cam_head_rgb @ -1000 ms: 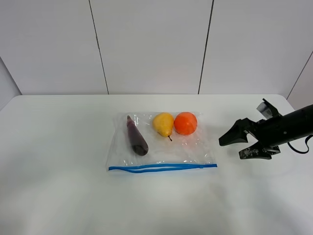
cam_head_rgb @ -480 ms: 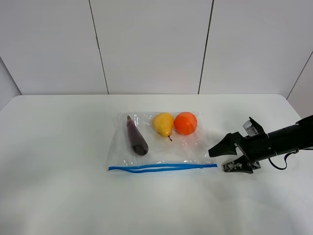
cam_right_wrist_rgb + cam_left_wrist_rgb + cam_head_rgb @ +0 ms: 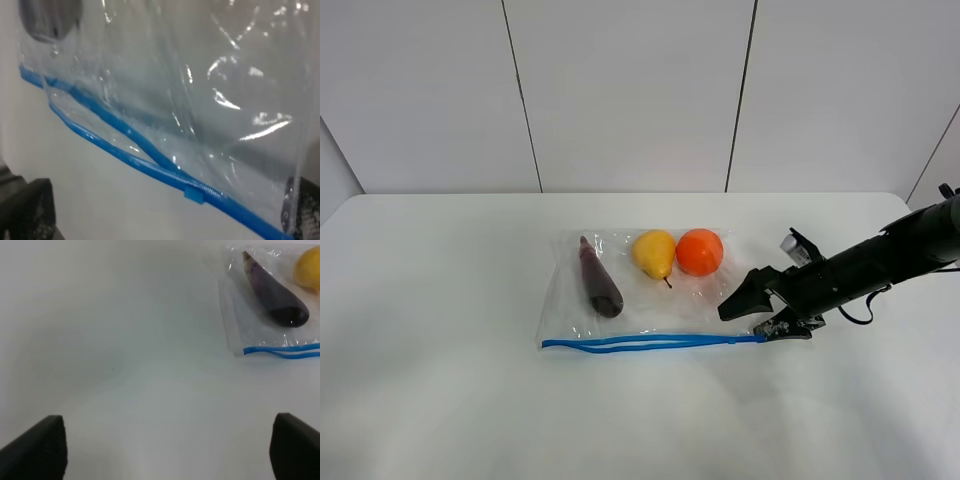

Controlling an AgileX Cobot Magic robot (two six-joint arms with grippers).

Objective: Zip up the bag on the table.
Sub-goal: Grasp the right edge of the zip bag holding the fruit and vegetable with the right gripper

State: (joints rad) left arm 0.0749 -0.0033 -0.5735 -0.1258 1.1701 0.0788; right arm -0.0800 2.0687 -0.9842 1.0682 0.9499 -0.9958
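My right gripper grabs the blue zipper by its end beside the slider next, to zip up the clear bag.
The clear bag lies flat on the white table, with an eggplant, a pear and an orange inside. Its blue zipper strip runs along the near edge, its two strands apart over the left part. My right gripper is open, low at the strip's right end. The right wrist view shows the strip and its slider close up between the fingers. My left gripper is open and empty, high above the table.
A white panelled wall stands behind the table. The table's far right corner is rounded, near the right arm.
My right gripper has moved left and down, from beyond the bag's right side to the right end of the zipper strip. The bag has not moved.
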